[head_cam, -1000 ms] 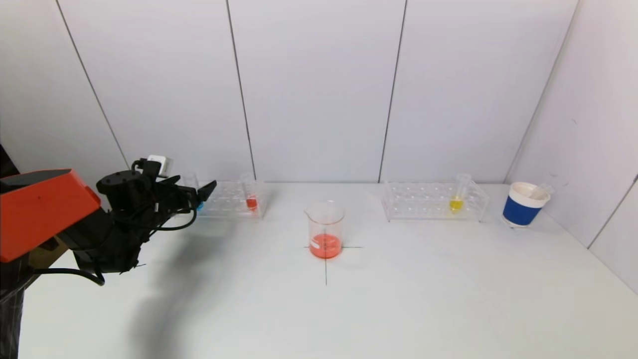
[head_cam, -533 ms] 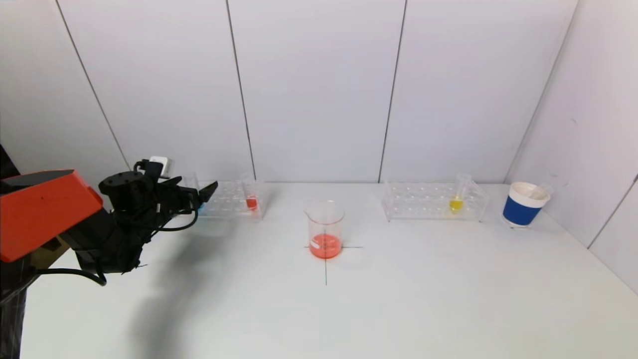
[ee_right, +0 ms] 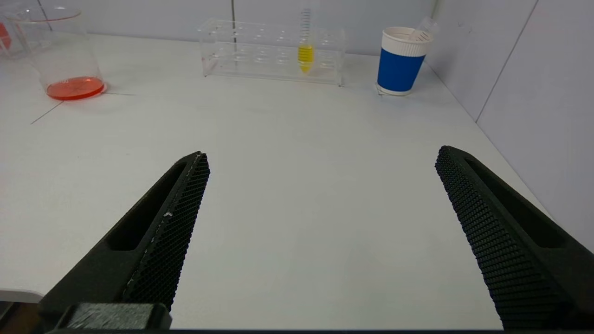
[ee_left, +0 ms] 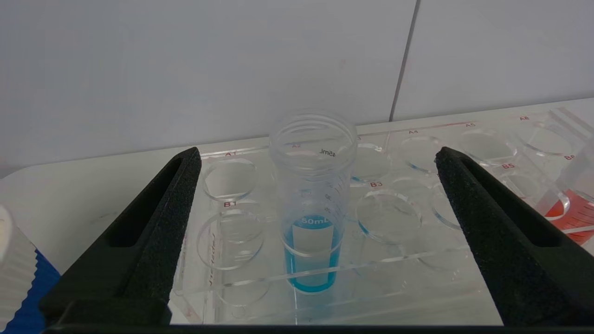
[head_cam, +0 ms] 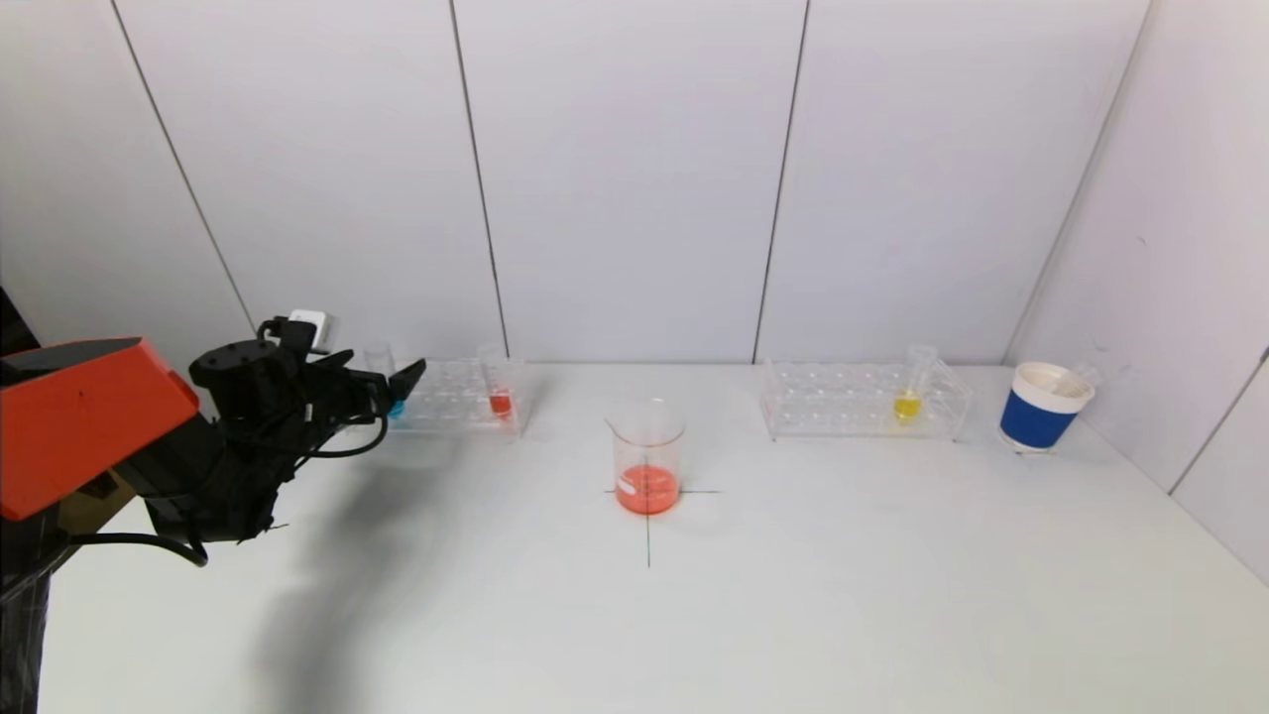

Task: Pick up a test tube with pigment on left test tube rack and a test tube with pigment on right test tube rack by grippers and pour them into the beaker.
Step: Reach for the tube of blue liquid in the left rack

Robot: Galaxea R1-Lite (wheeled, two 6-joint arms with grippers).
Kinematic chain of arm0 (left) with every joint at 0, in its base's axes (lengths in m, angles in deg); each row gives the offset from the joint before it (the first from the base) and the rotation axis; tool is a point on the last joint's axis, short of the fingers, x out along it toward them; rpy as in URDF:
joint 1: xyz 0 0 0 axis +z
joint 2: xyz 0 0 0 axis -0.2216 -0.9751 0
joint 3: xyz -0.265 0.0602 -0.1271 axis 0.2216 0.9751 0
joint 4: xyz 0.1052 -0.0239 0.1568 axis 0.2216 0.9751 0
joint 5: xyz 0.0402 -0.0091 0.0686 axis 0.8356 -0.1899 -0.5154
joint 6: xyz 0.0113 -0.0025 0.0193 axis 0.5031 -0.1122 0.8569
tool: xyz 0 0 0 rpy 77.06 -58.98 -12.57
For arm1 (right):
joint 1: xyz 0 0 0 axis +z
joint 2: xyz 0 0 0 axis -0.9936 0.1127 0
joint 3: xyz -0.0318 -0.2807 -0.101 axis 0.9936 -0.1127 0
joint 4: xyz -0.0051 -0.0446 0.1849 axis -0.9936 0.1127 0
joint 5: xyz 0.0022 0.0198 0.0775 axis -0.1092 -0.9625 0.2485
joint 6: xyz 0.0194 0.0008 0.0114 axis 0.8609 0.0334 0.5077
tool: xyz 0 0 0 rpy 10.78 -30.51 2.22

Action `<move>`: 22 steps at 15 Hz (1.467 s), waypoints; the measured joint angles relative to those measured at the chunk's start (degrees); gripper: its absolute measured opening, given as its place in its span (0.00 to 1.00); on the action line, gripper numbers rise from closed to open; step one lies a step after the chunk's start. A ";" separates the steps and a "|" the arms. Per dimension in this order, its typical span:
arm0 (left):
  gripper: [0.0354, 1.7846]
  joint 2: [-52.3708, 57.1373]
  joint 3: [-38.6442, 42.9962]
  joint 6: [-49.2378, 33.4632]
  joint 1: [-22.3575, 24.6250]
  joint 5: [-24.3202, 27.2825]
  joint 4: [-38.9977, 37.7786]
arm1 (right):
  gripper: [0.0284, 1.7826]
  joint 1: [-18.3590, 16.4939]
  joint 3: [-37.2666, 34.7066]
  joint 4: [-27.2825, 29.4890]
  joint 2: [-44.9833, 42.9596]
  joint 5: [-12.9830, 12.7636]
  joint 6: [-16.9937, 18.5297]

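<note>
I should next pick up the blue test tube with my left gripper just under its threaded rim (head_cam: 380, 361), because the rack plate closes around the tube's lower body.
The clear left rack (head_cam: 451, 397) holds a tube of blue pigment (head_cam: 385, 387) at its left end and a tube of red pigment (head_cam: 499, 389) at its right. My left gripper (head_cam: 395, 385) is open just in front of the rack. In the left wrist view the blue tube (ee_left: 312, 204) stands upright between the wide-apart fingers (ee_left: 178, 204), untouched. The beaker (head_cam: 648, 456) with orange-red liquid stands mid-table on a cross mark. The right rack (head_cam: 853, 402) holds a tube of yellow pigment (head_cam: 910, 392). My right gripper (ee_right: 322, 153) hangs open over bare table, far from that rack.
A blue and white paper cup (head_cam: 1041, 407) stands right of the right rack near the side wall. Another blue and white cup (ee_left: 18, 278) shows beside the left rack in the left wrist view. White walls close the back and the right side.
My left gripper has shifted a little to the left before the rack, and the blue tube's top now shows beside it. Nothing else has moved.
</note>
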 joint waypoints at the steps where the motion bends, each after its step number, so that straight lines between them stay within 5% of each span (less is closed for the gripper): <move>1: 0.99 -0.02 -0.13 0.00 0.04 0.00 0.07 | 1.00 0.00 0.00 -0.02 0.00 0.02 -0.02; 22: 0.96 -0.82 -0.69 -0.06 0.30 -0.05 -0.09 | 1.00 0.00 0.00 -0.02 0.00 0.00 -0.02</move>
